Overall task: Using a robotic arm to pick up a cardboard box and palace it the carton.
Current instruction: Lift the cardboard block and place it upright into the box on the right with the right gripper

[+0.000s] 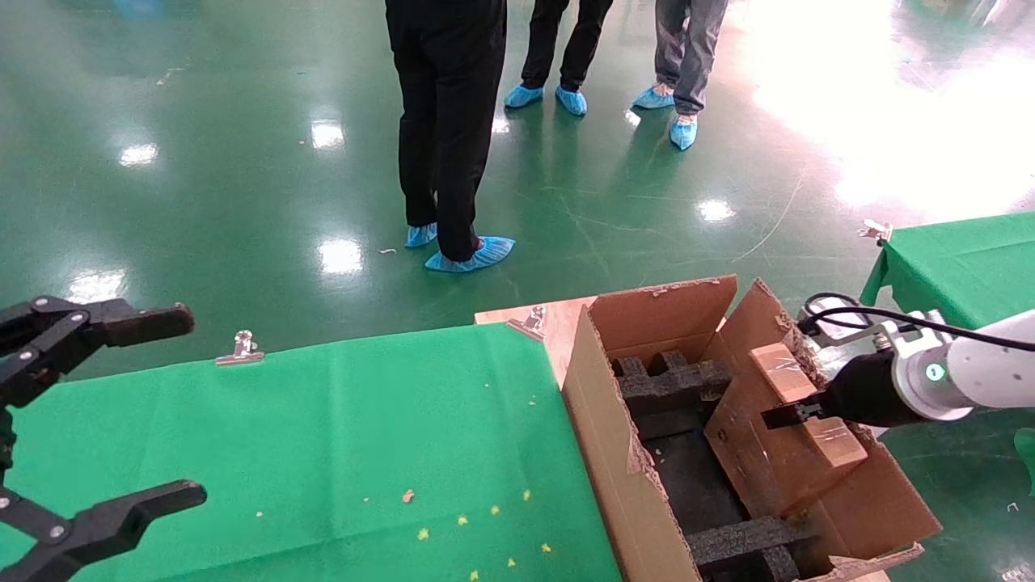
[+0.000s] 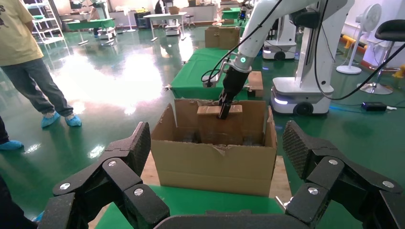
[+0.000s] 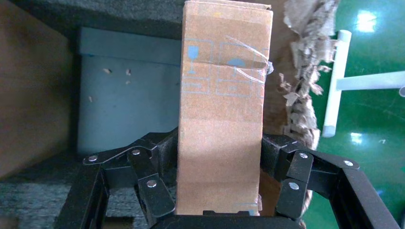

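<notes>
My right gripper should keep holding the cardboard box until the box is lower. The box hangs tilted high above the bottom of the carton.
The carton [image 1: 602, 436] stands open at the right end of the table, with black foam blocks [image 1: 663, 384] inside. My right gripper [image 1: 788, 415], on the white arm with the green ring [image 1: 935, 373], is shut on the cardboard box [image 1: 768, 465]. The box hangs tilted inside the carton's opening, near its right wall. In the right wrist view the fingers [image 3: 165, 148] press both sides of the taped box [image 3: 222, 95]. The left wrist view shows the carton [image 2: 215, 162] with the box [image 2: 219, 124] sticking out of its top. My left gripper [image 1: 186, 404] is parked open at the far left.
A green-clothed table [image 1: 323, 436] with metal clips [image 1: 241, 347] lies left of the carton. A wooden board [image 1: 517, 311] shows under the carton. People [image 1: 453, 121] stand on the green floor beyond. A second green table [image 1: 962, 267] is at the right.
</notes>
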